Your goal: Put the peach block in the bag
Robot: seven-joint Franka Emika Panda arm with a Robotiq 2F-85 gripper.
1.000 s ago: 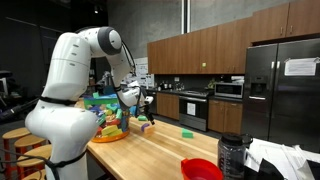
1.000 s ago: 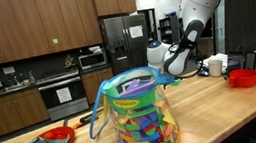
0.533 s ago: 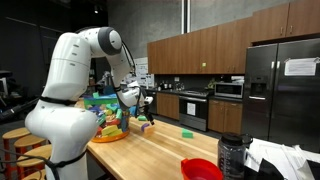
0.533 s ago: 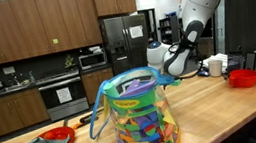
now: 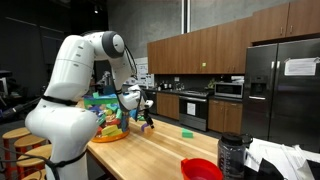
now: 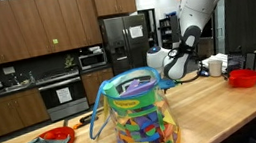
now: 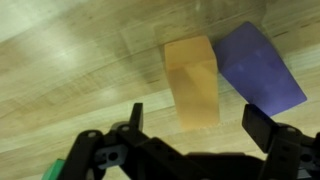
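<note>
My fingers line up but sit above the block's top, so they must go lower before closing on the peach block (image 7: 192, 80).
In the wrist view the peach block (image 7: 192, 80) lies flat on the wooden counter, with a purple block (image 7: 260, 65) touching its right side. My gripper (image 7: 197, 122) is open and empty just above the peach block's near end, one finger on each side. In an exterior view the gripper (image 5: 147, 114) hangs over the small blocks (image 5: 148, 127) beside the bag (image 5: 105, 115). The see-through bag (image 6: 140, 120), with a teal rim and coloured blocks inside, fills the foreground in an exterior view and hides the fingertips there.
A green block (image 5: 187, 132) lies further along the counter. A red bowl (image 5: 201, 168), a black container (image 5: 231, 152) and a crumpled cloth (image 5: 275, 158) sit at the near end. Another red bowl (image 6: 243, 76) stands past the arm.
The arm has shifted a little and the gripper has come down slightly over the peach block. The blocks and the bag have not moved.
</note>
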